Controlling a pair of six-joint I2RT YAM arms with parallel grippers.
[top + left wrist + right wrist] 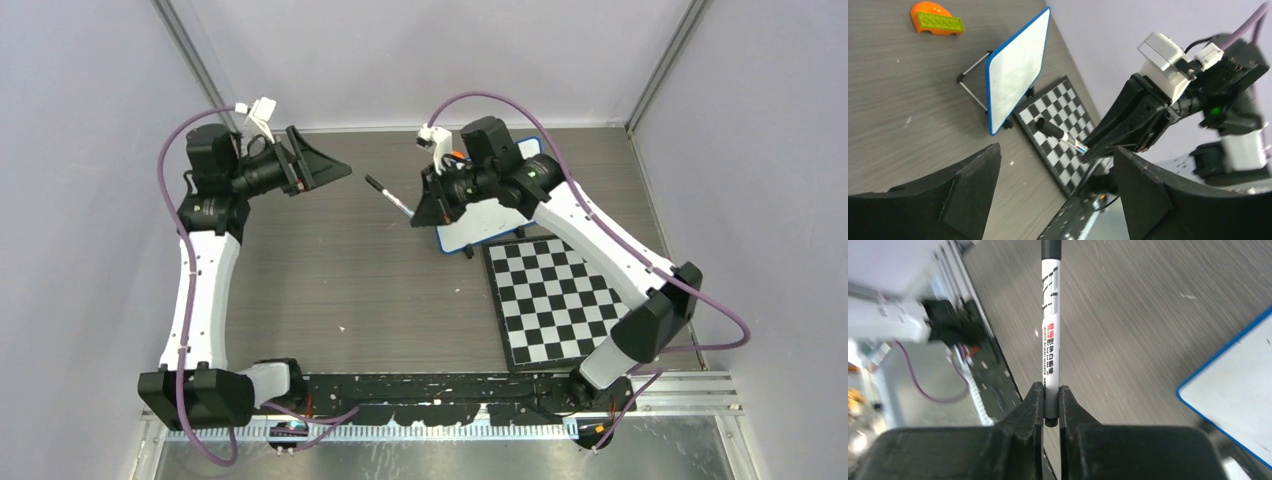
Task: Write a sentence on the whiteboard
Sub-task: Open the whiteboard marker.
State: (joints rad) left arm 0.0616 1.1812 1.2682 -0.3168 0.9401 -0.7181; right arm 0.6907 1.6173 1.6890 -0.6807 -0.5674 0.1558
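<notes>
My left gripper will next grab the marker by its black end, opposite the tail that my right gripper holds, to uncap it for writing on the whiteboard.
The whiteboard stands tilted on its feet at the back right, partly under my right arm. In the left wrist view its face is blank, and no sentence shows on it. My right gripper is shut on a white marker with a black end, held in the air left of the board. The right wrist view shows the marker clamped at its tail between the fingers. My left gripper is open and empty, raised at the back left, facing the marker.
A black-and-white checkered board lies flat in front of the whiteboard. An orange piece with a green brick on it lies on the table behind the whiteboard. The whiteboard's blue-rimmed corner shows at the right of the right wrist view.
</notes>
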